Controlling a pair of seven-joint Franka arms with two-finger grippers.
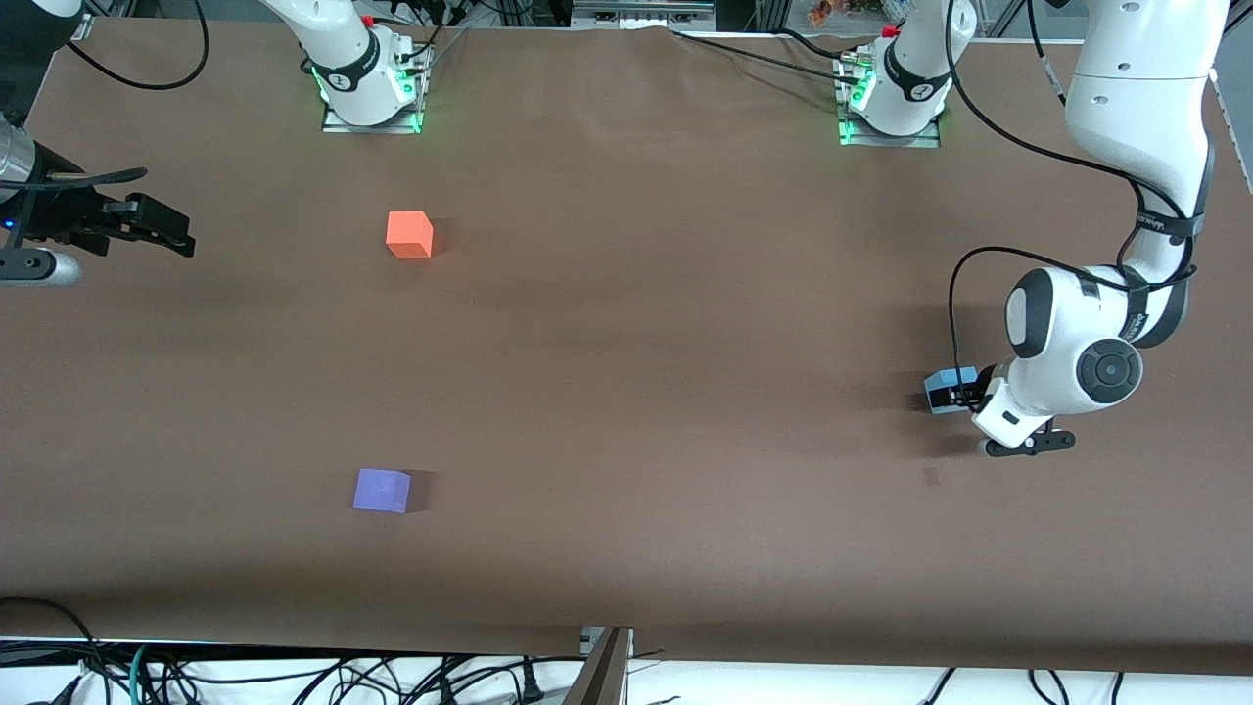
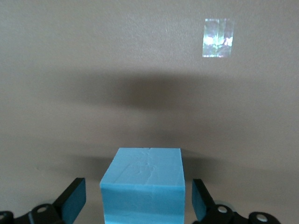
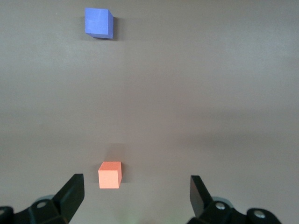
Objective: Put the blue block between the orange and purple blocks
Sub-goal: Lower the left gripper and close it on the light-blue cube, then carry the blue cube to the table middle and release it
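Note:
The gripper's fingers stand on either side of the blue block in the left wrist view, so it is time for my left gripper to close.
The blue block rests on the brown table at the left arm's end. My left gripper is low around it, open, with a gap between each finger and the block. The orange block sits toward the right arm's end, nearer the robot bases. The purple block lies nearer the front camera, almost in line with the orange one. My right gripper waits open and empty in the air over the right arm's end of the table.
A small shiny tape patch lies on the table near the blue block, closer to the front camera. The robot bases stand along the table's back edge. Cables hang below the front edge.

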